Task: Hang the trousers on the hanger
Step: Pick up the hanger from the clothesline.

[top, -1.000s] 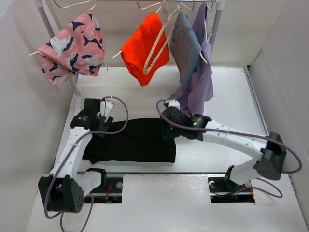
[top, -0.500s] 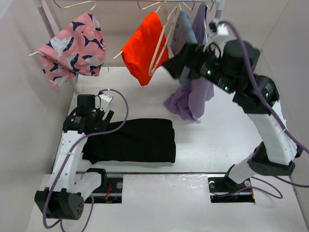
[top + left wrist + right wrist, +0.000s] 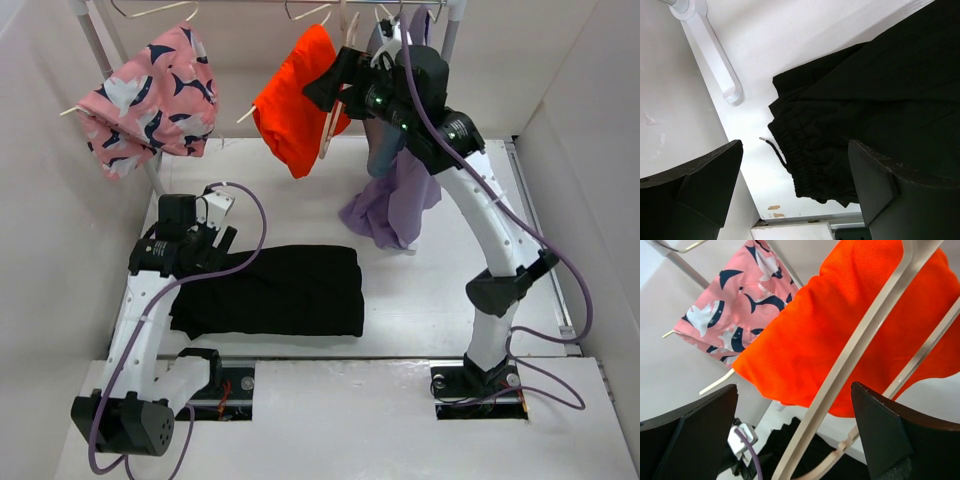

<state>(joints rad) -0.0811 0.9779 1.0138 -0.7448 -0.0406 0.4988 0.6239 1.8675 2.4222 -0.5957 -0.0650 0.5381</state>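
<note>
The right gripper grabs the beige hanger by its arm (image 3: 828,391) next, leaving the hanger's hook free to unhook and meet my left gripper.
The black trousers (image 3: 275,292) lie folded on the table; their elastic waist and drawstring show in the left wrist view (image 3: 840,130). My left gripper (image 3: 208,243) is open and empty just above the waist end (image 3: 795,170). The pale beige hanger (image 3: 330,115) hangs by its hook from the rail, in front of the orange garment. My right gripper (image 3: 318,88) is open, raised to the hanger. In the right wrist view the hanger's arm (image 3: 860,350) runs between my open fingers (image 3: 794,407), and no finger visibly touches it.
A pink patterned garment (image 3: 155,95), an orange garment (image 3: 295,100), and grey and purple garments (image 3: 400,190) hang from the rail. The rack's left pole (image 3: 95,40) stands at the back left. White walls enclose both sides.
My right arm has lifted off the trousers and swung up and left to the beige hanger at the rail. My left gripper has risen slightly.
</note>
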